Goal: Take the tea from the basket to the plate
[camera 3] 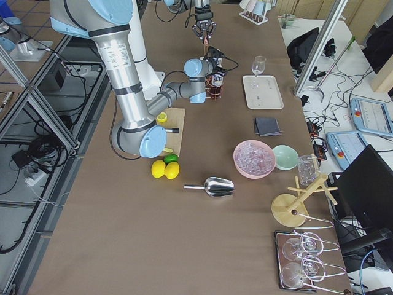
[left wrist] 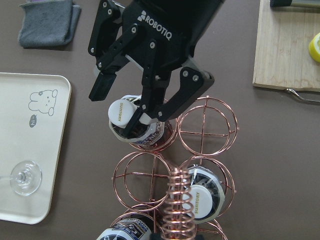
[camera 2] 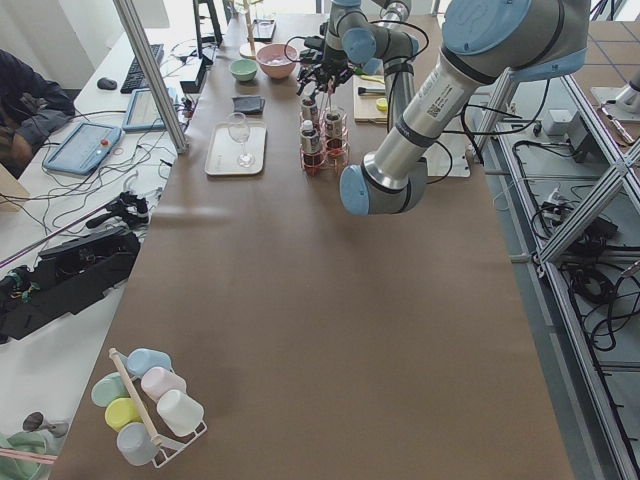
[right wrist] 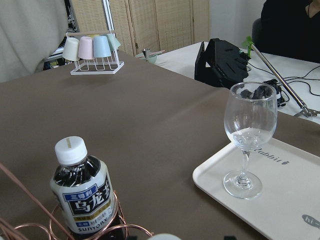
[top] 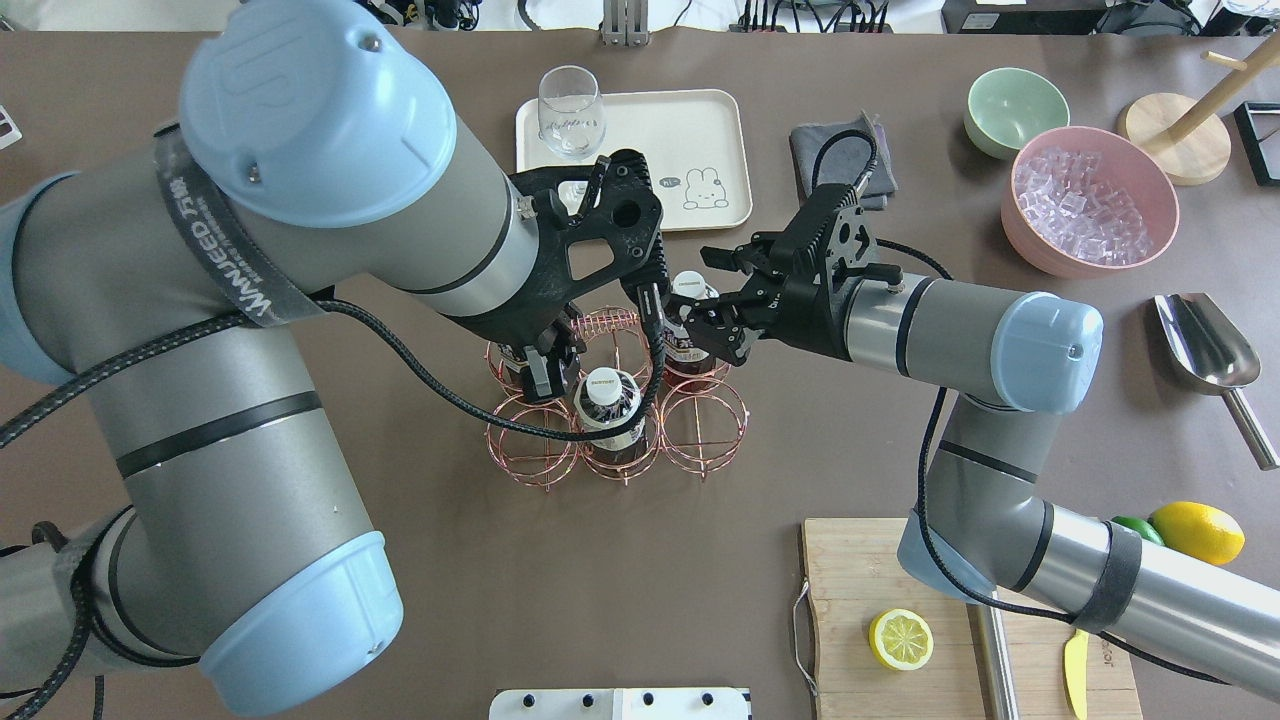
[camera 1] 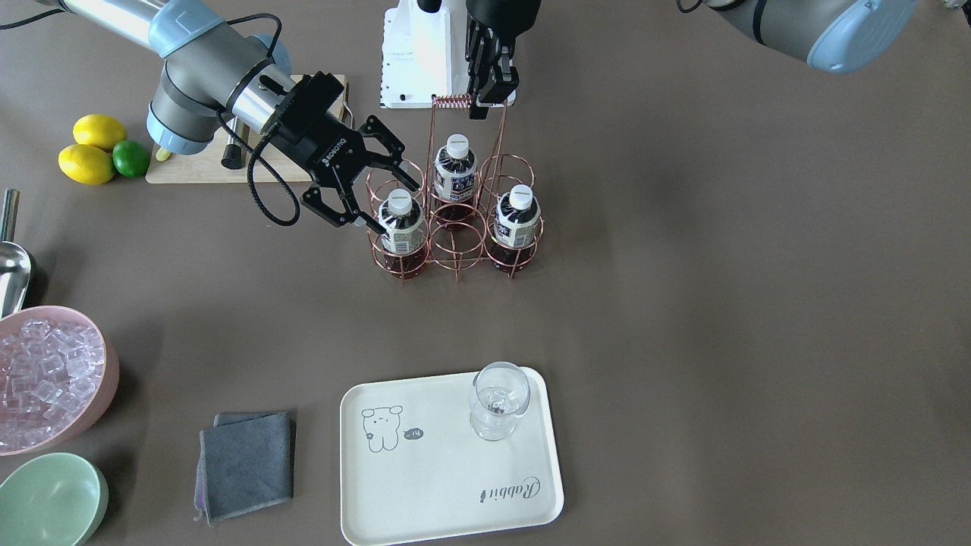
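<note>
I next need to grab the tea bottle by its white cap with my right gripper, to take tea from the basket to the plate.
The copper wire basket stands mid-table and holds three tea bottles. My right gripper is open, one finger on each side of the white cap of the tea bottle in the corner ring nearest it. The left gripper is shut on the coiled top of the basket handle. The cream plate with the bear drawing lies apart from the basket on the operators' side, with a clear glass standing on it.
A grey cloth, a mint-green bowl and a pink bowl of ice sit beside the plate. A metal scoop, lemons with a lime and a cutting board lie on my right side.
</note>
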Controlling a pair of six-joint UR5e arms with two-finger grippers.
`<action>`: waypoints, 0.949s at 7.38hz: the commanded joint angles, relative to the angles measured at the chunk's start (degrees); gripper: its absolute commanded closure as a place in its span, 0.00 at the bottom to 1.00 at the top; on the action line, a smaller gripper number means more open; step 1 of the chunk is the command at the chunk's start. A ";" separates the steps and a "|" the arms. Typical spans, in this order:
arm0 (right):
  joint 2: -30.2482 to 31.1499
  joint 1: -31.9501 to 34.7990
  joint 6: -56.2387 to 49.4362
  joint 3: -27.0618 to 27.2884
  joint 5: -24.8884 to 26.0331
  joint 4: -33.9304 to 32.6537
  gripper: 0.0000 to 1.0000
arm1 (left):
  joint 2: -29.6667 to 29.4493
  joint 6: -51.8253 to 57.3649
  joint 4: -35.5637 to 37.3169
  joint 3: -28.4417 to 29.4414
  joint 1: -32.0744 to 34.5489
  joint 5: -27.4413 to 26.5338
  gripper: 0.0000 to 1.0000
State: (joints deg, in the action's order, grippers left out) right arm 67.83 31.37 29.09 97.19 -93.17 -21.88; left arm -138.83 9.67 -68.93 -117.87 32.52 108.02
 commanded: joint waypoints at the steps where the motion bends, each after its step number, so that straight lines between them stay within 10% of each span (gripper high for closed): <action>1: -0.24 -0.17 -0.09 -0.25 0.27 0.00 0.52 | 0.05 0.17 0.11 0.00 0.00 0.00 1.00; 4: -0.15 -0.61 0.44 0.72 0.18 0.00 1.00 | 0.05 0.17 0.20 0.00 0.00 0.00 1.00; 7: 0.29 -0.96 2.63 9.37 0.01 -9.08 1.00 | 0.05 0.26 0.29 0.00 0.00 0.00 1.00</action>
State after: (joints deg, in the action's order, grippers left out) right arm 68.00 30.51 30.83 100.22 -93.03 -23.53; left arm -138.83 9.92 -68.93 -117.87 32.52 108.02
